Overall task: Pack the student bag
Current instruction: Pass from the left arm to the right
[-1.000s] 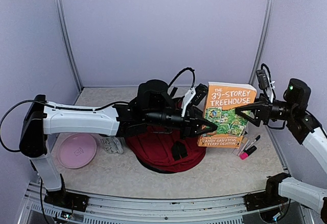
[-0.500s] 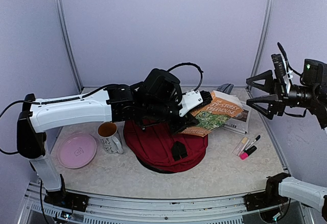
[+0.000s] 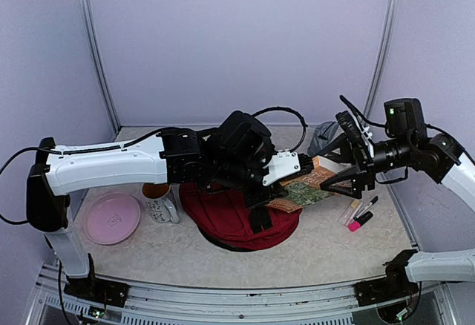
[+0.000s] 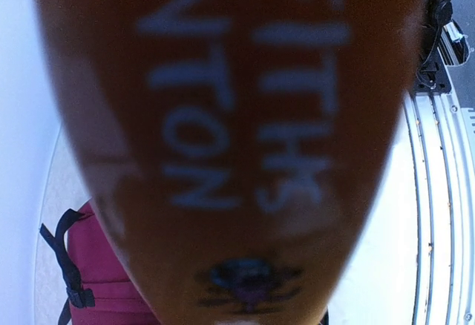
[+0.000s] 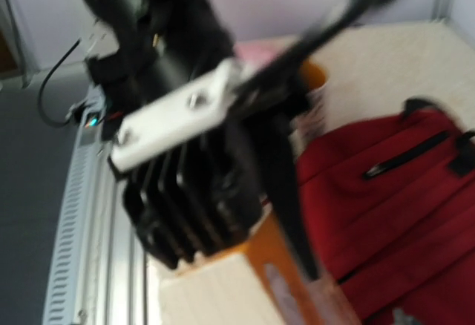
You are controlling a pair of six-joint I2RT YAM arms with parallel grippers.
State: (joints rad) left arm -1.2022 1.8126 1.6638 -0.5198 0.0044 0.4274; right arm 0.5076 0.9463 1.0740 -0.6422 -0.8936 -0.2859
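The right gripper should pack the book into the student bag (image 3: pixel 226 217), so next it should grab the orange paperback by its pale page end (image 3: pixel 331 165).
The student bag (image 3: pixel 226 217) is a dark red backpack lying flat mid-table; it also shows in the left wrist view (image 4: pixel 85 280) and the right wrist view (image 5: pixel 401 191). An orange paperback (image 3: pixel 315 189) hangs tilted, nearly flat, over the bag's right edge. My left gripper (image 3: pixel 295 171) is shut on its near end. That cover (image 4: pixel 237 117) fills the left wrist view and hides the fingers. My right gripper (image 3: pixel 340 168) is open at the book's far end. Its view shows the left gripper (image 5: pixel 193 191) on the orange book (image 5: pixel 297 280). I cannot tell whether the right fingers touch the book.
A mug (image 3: pixel 157 200) and a pink plate (image 3: pixel 111 218) sit left of the bag. Markers (image 3: pixel 360 212) lie to the right, under the right arm. A small grey pouch (image 3: pixel 323 135) lies at the back right. Walls close in the back and sides.
The book went from upright to nearly flat and lower, carried by the left gripper. The right gripper pulled away up and right, then came back down to the book's far end.
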